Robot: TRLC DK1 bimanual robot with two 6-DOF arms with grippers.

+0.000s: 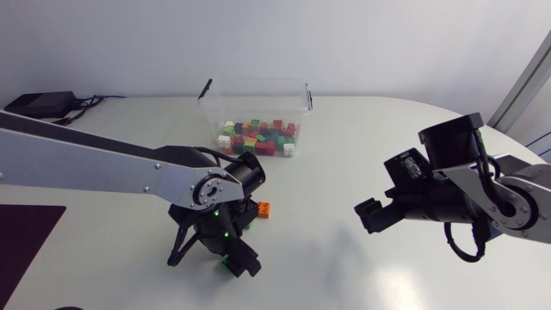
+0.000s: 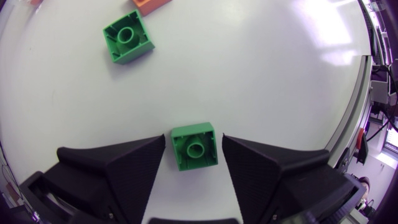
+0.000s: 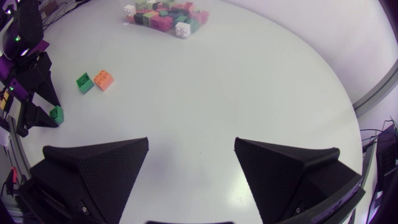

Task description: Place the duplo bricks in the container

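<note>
The robot's right gripper will next place the brick in the clear container, so it will grab the orange brick (image 1: 263, 209) by its opposite sides.
A small green duplo brick (image 2: 194, 147) lies on the white table between the fingers of my left gripper (image 2: 194, 137). A thin strip of table shows on each side of it, so the gripper is open around the brick. Ahead of that gripper lie a second green brick (image 2: 128, 38) and an orange brick (image 2: 152, 5). The head view shows my left gripper (image 1: 238, 258) low over the table, just in front of the orange brick (image 1: 263, 209). The clear container (image 1: 258, 84) at the back holds several coloured bricks (image 1: 258, 136). My right gripper (image 1: 370, 215) hangs open and empty at the right.
In the right wrist view, the loose green brick (image 3: 84, 82) and orange brick (image 3: 104, 79) lie beside my left arm (image 3: 25, 62). A black device with cables (image 1: 39, 104) sits at the back left, and a dark mat (image 1: 26, 237) lies at the left edge.
</note>
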